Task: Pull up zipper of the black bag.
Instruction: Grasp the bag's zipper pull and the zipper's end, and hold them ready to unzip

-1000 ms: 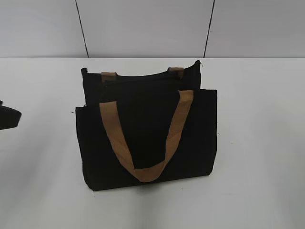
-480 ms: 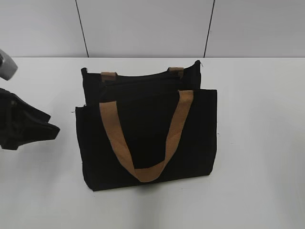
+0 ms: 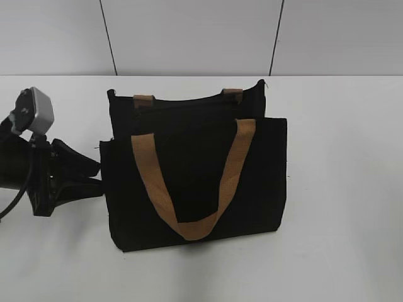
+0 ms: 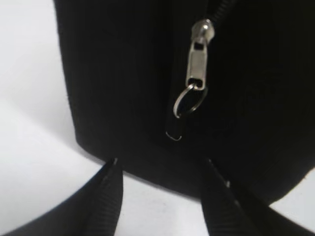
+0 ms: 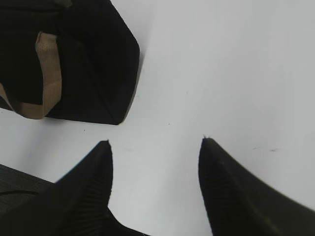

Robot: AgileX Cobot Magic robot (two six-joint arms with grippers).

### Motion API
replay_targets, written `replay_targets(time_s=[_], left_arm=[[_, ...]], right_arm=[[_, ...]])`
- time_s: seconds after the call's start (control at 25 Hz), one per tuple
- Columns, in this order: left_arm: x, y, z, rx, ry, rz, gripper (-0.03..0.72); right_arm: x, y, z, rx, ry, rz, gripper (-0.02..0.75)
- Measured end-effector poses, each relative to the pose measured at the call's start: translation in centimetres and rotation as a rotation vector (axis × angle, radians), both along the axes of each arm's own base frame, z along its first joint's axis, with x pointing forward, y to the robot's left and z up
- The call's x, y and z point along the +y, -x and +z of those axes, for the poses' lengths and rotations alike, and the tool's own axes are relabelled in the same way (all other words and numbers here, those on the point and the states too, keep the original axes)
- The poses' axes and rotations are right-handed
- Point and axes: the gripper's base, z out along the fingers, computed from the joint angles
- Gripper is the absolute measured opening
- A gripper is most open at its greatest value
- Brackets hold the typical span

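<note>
My left gripper will next grab the black bag by its fabric zipper end (image 4: 174,127), to hold the zipper (image 4: 197,64) tight for pulling it up.
The black bag (image 3: 195,179) stands upright on the white table, with tan handles; one loops down its front. My left gripper (image 3: 97,176) is open at the bag's left end, fingertips almost touching the fabric. In the left wrist view the zipper (image 4: 198,64) shows close up: a silver pull tab with a small ring hangs on the bag's end (image 4: 123,88), just beyond my open left gripper's fingertips (image 4: 160,162). My right gripper (image 5: 155,142) is open and empty over bare table, with the bag (image 5: 93,59) off to its upper left. It is out of the exterior view.
The white table (image 3: 340,207) stretches around the bag on all sides. A grey panelled wall (image 3: 189,38) stands behind the table's far edge.
My left arm has come in from the left edge and moved right, up to the bag's left end. The bag has not moved.
</note>
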Motion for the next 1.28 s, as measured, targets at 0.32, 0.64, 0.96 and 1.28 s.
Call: replay_targets(time_s=[0.32, 0.64, 0.96, 1.28], left_arm=[[-0.4, -0.5, -1.4, 0.003, 0.068, -0.013, 0.386], [-0.5, -0.8, -1.5, -0.018, 0.094, -0.009, 0.386], [-2.5, -0.6, -3.0, 0.017, 0.086, -0.039, 0.383], [-2.9, -0.6, -3.8, 0.012, 0.052, -0.038, 0.372]], right_arm=[[0.0, 0.0, 0.0, -0.002, -0.001, 0.001, 0.433], [0.0, 0.0, 0.0, -0.007, -0.002, -0.001, 0.433], [0.0, -0.1, 0.1, -0.008, -0.002, -0.001, 0.433], [0.0, -0.1, 0.1, -0.008, -0.002, -0.001, 0.433]])
